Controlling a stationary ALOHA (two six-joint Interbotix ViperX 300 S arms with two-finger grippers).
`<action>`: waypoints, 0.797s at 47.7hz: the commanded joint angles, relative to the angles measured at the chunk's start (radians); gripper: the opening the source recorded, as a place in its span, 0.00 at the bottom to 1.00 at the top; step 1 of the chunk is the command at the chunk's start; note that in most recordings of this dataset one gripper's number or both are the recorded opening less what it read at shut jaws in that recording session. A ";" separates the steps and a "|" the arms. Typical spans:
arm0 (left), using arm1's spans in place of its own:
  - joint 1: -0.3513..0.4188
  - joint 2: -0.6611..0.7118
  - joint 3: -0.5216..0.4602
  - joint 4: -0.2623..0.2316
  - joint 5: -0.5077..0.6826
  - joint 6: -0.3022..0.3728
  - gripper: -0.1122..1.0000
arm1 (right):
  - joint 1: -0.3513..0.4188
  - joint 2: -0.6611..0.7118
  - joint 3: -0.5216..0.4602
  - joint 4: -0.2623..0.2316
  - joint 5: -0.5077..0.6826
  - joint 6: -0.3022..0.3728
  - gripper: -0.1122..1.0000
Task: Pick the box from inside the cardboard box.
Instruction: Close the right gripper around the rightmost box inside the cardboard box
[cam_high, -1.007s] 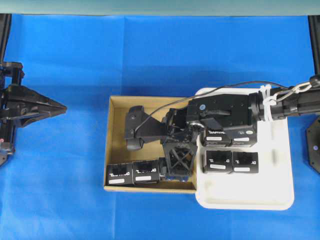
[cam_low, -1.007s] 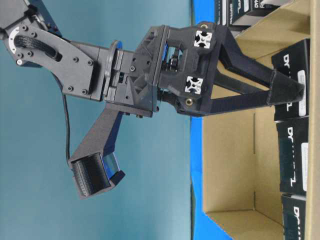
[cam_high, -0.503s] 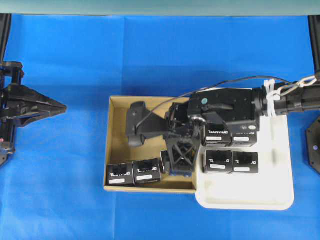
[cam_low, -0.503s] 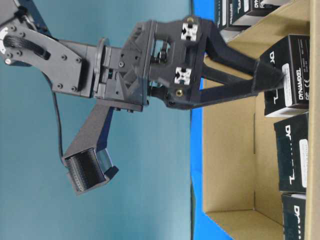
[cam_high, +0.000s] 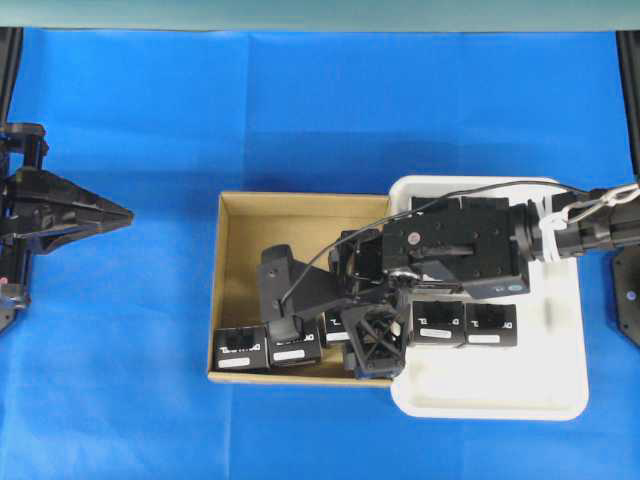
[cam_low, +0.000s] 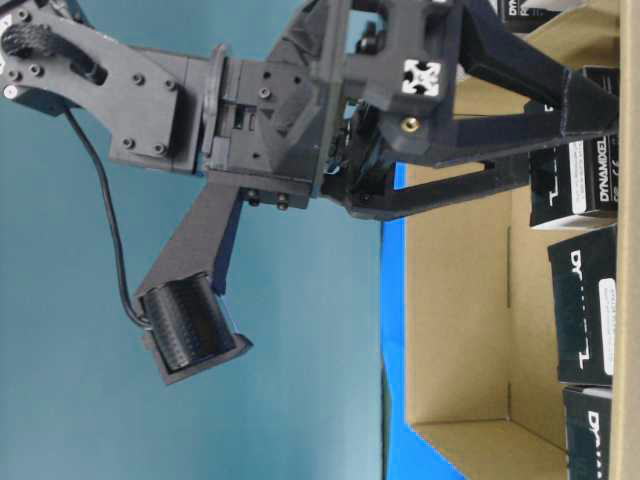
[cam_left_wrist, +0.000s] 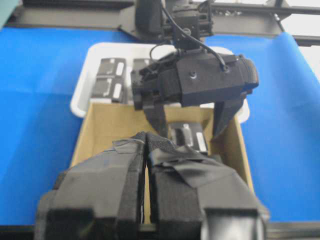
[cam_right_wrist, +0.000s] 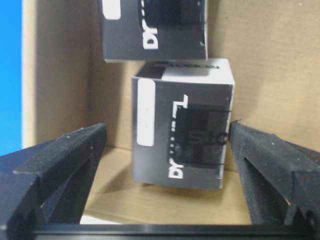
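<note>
Another black box (cam_right_wrist: 155, 31) is tight against one side of the black box. My right gripper needs to grab the black box by its label side and the opposite side next.
The cardboard box (cam_high: 250, 270) lies mid-table with three black boxes along its near wall. My right gripper (cam_high: 371, 349) is open and reaches down into the carton's near right corner. In the right wrist view its fingers (cam_right_wrist: 70, 155) stand on either side of one black box (cam_right_wrist: 182, 135) with white lettering; the right finger is close against the box's edge and the left finger is apart from it. A second box (cam_right_wrist: 155, 30) sits just beyond. The table-level view shows the same box (cam_low: 590, 185) between the spread fingers. My left gripper (cam_high: 118, 215) is shut and empty, far left over the cloth.
A white tray (cam_high: 480, 395) touches the carton's right side and holds several black boxes (cam_high: 463, 325) under the right arm. The carton's far half is bare cardboard. Blue cloth covers the table around them. The right arm's cable loops above the carton.
My right gripper has moved toward the carton's near right corner and its fingers have spread from together to wide apart around the black box. The left arm has not moved.
</note>
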 joint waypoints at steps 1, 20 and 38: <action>0.000 0.008 -0.029 0.002 -0.005 -0.002 0.08 | 0.000 0.012 0.005 -0.005 -0.014 -0.003 1.00; -0.005 0.008 -0.029 0.002 -0.005 0.000 0.08 | 0.002 0.034 0.025 -0.020 -0.089 -0.003 0.99; -0.014 0.008 -0.029 0.002 -0.005 0.000 0.09 | 0.000 0.017 0.023 -0.018 -0.077 -0.006 0.67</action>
